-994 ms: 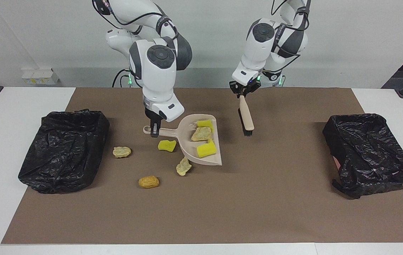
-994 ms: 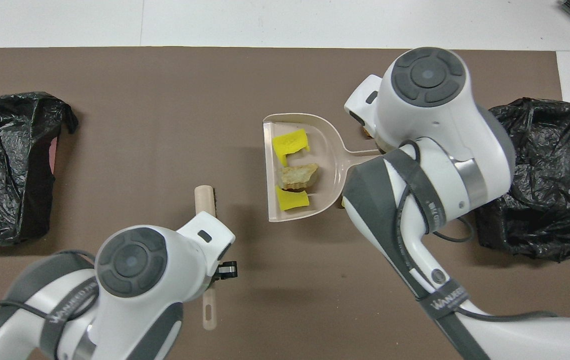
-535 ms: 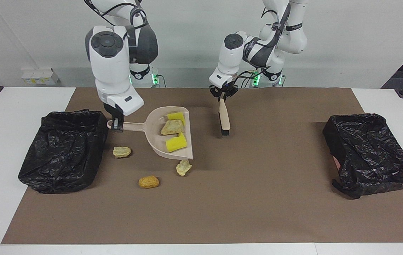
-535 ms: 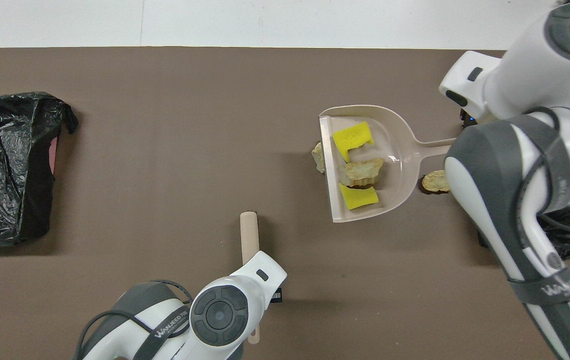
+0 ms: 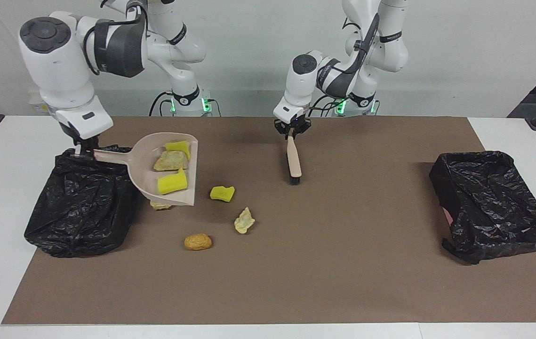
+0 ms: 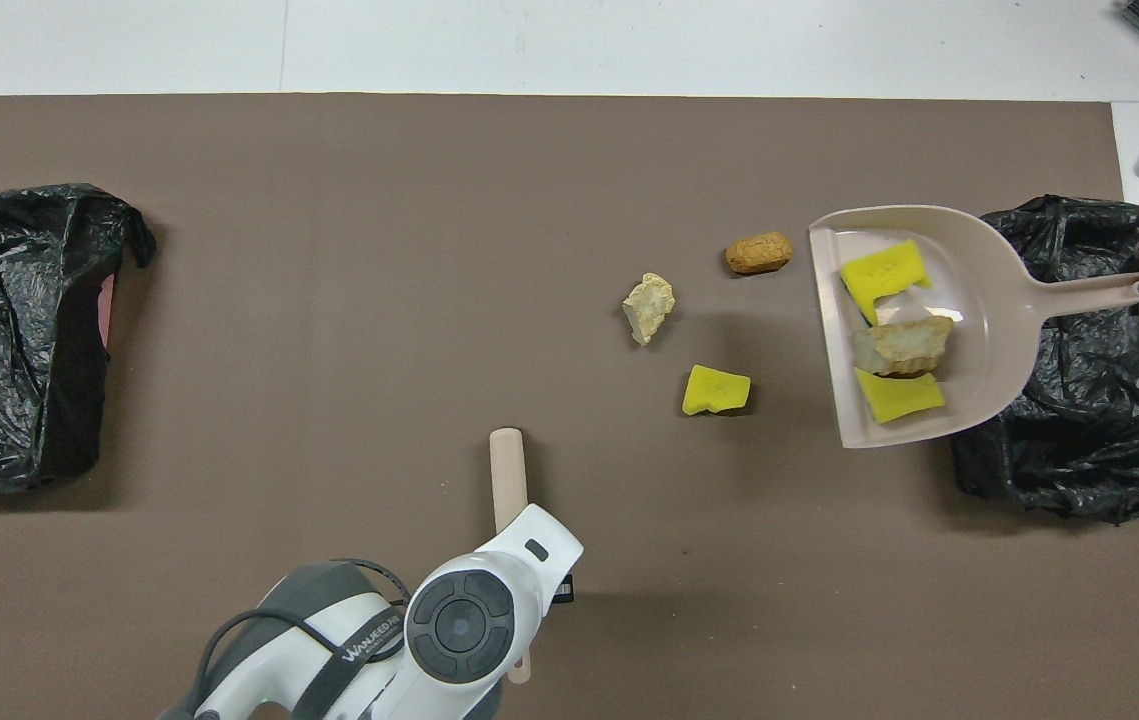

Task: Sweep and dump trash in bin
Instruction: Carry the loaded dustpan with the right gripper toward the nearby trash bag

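The brush (image 6: 507,474) lies low along the brown mat with its head resting over the mat, so my left gripper needs to open now.
My right gripper (image 5: 81,149) is shut on the handle of the beige dustpan (image 5: 148,165) and holds it raised, with the handle over the black bin (image 5: 84,202) at the right arm's end. The pan (image 6: 989,300) carries trash: two yellow sponge chunks (image 5: 172,182) and a beige piece (image 5: 170,161). On the mat lie a yellow chunk (image 5: 222,193), a beige scrap (image 5: 244,220), an orange piece (image 5: 197,241) and a beige scrap (image 5: 159,205) partly hidden under the pan. My left gripper (image 5: 291,134) is shut on the brush (image 5: 293,162), bristles down on the mat.
A second black-lined bin (image 5: 489,202) stands at the left arm's end of the table. The brown mat (image 5: 324,263) covers the table's middle. In the overhead view the left arm (image 6: 459,620) hides its own gripper and part of the brush handle (image 6: 507,478).
The right gripper has carried the loaded dustpan from the mat's middle to the bin at the right arm's end. The left gripper shifted the brush slightly the same way.
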